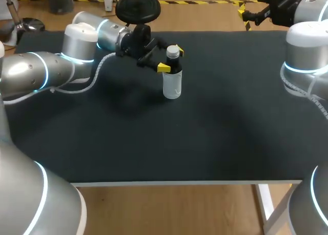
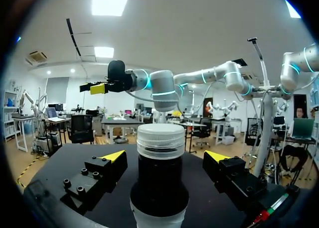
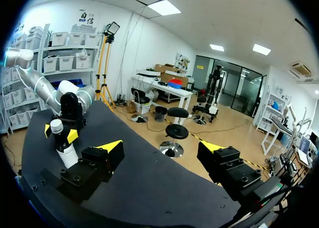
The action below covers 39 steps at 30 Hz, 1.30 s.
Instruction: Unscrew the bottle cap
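Observation:
The bottle has its screw cap to come off, so my left gripper will next grab the bottle by its dark neck (image 1: 173, 65). Then the bottle's screw cap (image 1: 173, 51) is free to unscrew.
A small bottle (image 1: 172, 80) with a clear lower body, a dark neck and a pale screw cap (image 1: 173, 52) stands upright on the black table (image 1: 205, 137). My left gripper (image 1: 171, 59) is open, with one yellow-tipped finger on each side of the neck just under the cap. In the left wrist view the bottle (image 2: 160, 180) and its cap (image 2: 160, 138) sit between the fingers of that gripper (image 2: 164, 158), with a gap on both sides. My right gripper (image 3: 162, 148) is open and empty, held high beyond the table's far right corner (image 1: 251, 12). From there the bottle (image 3: 64, 149) shows far off.
A black round stool (image 1: 138, 7) stands just behind the table's far edge, close behind the left arm's wrist. The left arm's cable (image 1: 84, 86) hangs low over the table's left part.

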Available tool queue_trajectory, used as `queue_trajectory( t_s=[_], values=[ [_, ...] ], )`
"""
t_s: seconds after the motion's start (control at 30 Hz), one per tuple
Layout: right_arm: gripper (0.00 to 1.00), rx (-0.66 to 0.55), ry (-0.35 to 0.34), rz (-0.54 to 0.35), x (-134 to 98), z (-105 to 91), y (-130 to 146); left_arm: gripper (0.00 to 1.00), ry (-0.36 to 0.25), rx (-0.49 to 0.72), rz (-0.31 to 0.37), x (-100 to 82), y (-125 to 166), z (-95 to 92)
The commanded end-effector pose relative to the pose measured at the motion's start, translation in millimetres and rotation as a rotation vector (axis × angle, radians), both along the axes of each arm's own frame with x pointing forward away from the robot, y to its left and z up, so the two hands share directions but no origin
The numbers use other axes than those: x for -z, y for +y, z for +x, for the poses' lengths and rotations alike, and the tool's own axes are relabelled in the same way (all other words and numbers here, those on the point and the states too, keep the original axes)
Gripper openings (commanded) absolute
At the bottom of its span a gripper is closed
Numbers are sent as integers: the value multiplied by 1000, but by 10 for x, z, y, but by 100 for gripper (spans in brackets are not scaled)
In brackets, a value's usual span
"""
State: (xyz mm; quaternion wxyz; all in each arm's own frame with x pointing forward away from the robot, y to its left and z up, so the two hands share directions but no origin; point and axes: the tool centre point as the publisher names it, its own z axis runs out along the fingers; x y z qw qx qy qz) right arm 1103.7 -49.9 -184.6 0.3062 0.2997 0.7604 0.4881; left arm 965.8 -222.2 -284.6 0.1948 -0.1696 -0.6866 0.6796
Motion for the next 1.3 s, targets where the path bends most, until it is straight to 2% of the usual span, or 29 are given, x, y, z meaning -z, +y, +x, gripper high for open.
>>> queue_trajectory(
  t_s=[0.03,0.07,0.1,0.17,0.27,0.3,0.33,0.37,0.53,0.73,0.93,1.07,1.3],
  values=[
    [100,0,0,0,0,1,-1,100,-1,32,-6,26,-7,58],
    [100,0,0,0,0,1,-1,79,-2,33,-6,26,-7,58],
    [100,0,0,0,0,1,-1,46,-3,34,-6,25,-8,57],
    [100,0,0,0,0,1,-1,30,-4,37,-7,24,-9,52],
    [100,0,0,0,0,1,-1,31,-7,42,-10,22,-9,47],
    [100,0,0,0,0,1,-1,22,-7,43,-11,22,-10,46],
    [100,0,0,0,0,1,-1,5,-8,44,-11,21,-11,46],
    [100,0,0,0,0,1,-1,0,-9,45,-11,21,-13,45],
    [100,0,0,0,0,1,-1,0,-24,34,-19,-8,12,33],
    [100,0,0,0,0,1,-1,0,-40,-52,-32,-51,76,94],
    [100,0,0,0,0,1,-1,0,-31,-175,-26,-38,144,287],
    [100,0,0,0,0,1,-1,0,-54,-269,-9,-93,229,399],
    [100,0,0,0,0,1,-1,0,-66,-337,26,-193,359,556]
  ],
)
